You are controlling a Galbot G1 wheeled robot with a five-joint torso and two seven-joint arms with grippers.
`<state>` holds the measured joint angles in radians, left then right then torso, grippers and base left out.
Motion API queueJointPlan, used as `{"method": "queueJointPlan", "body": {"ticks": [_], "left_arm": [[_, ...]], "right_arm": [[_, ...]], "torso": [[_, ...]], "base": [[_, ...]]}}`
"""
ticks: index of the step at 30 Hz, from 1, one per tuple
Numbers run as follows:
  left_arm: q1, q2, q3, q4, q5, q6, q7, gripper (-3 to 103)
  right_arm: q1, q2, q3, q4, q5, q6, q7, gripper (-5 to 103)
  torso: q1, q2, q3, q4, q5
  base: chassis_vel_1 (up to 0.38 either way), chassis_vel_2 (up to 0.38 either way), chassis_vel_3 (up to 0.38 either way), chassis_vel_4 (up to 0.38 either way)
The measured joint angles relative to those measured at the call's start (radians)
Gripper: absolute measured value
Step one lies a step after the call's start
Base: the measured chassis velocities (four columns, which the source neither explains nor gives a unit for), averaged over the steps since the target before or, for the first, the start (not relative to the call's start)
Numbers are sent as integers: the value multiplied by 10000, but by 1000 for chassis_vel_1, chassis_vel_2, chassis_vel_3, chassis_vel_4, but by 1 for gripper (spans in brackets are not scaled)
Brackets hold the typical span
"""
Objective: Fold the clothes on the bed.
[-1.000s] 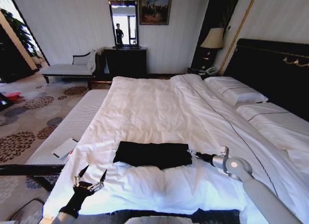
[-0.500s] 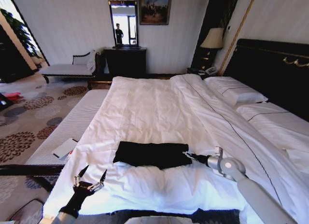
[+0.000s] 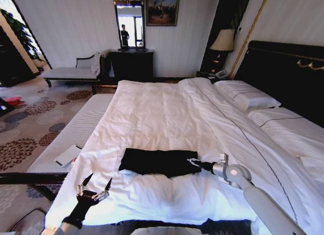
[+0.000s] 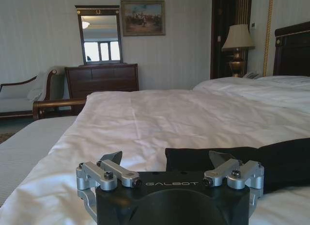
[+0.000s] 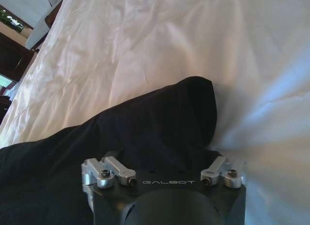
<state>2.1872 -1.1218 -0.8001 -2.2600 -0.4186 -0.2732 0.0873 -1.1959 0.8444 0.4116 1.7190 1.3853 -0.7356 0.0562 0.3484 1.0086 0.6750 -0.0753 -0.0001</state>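
The robot next needs to grab the black T-shirt with its right gripper by its short end [image 5: 172,147], where the T-shirt's folded edge [image 5: 203,108] stands up while the rest lies flat. Then the T-shirt can be folded.
The clothes are one black T-shirt [image 3: 159,161], folded into a flat strip lying crosswise on the white duvet of the bed [image 3: 162,103] near its front edge. My right gripper [image 3: 193,162] is low at the strip's right end, open, its fingers reaching over the black fabric [image 5: 121,133]; the tips are hard to pick out against it. Above the bed's front left corner, my left gripper [image 3: 94,184] is held open and upright, with nothing in it. In the left wrist view the shirt [image 4: 271,162] lies just beyond the open left gripper [image 4: 166,159].
White pillows [image 3: 248,99] and a tall dark headboard [image 3: 288,73] stand to the right. A pale striped bench [image 3: 71,136] with a flat white item [image 3: 67,155] runs along the bed's left side. A dark dresser [image 3: 131,64], chaise [image 3: 71,72] and lamp [image 3: 223,41] line the far wall.
My right gripper has slid left along the duvet and now reaches over the right end of the shirt. The left arm and the shirt have not moved.
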Motion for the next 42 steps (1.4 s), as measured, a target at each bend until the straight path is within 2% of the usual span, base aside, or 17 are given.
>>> {"method": "queueJointPlan", "body": {"ticks": [1,3,4,5,8,10,11,13,14,17,19,22,34,42], "left_arm": [[0,0,0,0,0,0,0,100],[0,0,0,0,0,0,0,100],[0,0,0,0,0,0,0,100],[0,0,0,0,0,0,0,100],[0,0,0,0,0,0,0,100],[0,0,0,0,0,0,0,100],[0,0,0,0,0,0,0,100],[0,0,0,0,0,0,0,100],[0,0,0,0,0,0,0,100],[0,0,0,0,0,0,0,100],[-1,0,0,0,0,0,0,100],[-1,0,0,0,-1,0,0,100],[0,0,0,0,-1,0,0,100],[-1,0,0,0,-1,1,-1,100]], "right_arm": [[-12,5,-3,1,-21,1,-3,80],[-21,8,-6,1,-39,1,-8,80],[-35,16,-14,4,-69,2,-19,74],[-52,28,-31,14,-106,2,-35,63],[-55,46,-49,23,-138,3,-45,58],[-57,70,-64,48,-151,3,-47,47],[-62,80,-71,57,-160,3,-47,47],[-78,92,-84,76,-183,3,-47,37],[-78,92,-84,76,-183,3,-47,37],[-99,112,-115,109,-211,3,-40,20],[-100,115,-118,115,-215,3,-38,20],[-112,119,-136,153,-294,3,-35,7],[-159,120,-134,370,-320,3,15,5],[-328,-106,284,781,-183,-2,89,5]], "torso": [[0,0,0,0,0],[0,0,0,0,0],[0,0,0,0,0],[0,0,0,0,0],[0,0,0,0,1],[0,0,0,1,1],[0,0,0,1,1],[0,0,0,1,1],[0,0,0,1,1],[0,0,0,1,1],[0,0,0,1,1],[0,0,0,1,1],[0,0,0,0,0],[0,0,0,2,2]], "base": [[0,0,0,0],[0,0,0,0],[0,0,0,0],[0,0,0,0],[0,0,0,0],[0,0,0,0],[0,0,0,0],[0,0,0,0],[0,0,0,0],[0,0,0,0],[0,0,0,0],[0,0,0,0],[0,0,0,0],[0,0,0,0]]}}
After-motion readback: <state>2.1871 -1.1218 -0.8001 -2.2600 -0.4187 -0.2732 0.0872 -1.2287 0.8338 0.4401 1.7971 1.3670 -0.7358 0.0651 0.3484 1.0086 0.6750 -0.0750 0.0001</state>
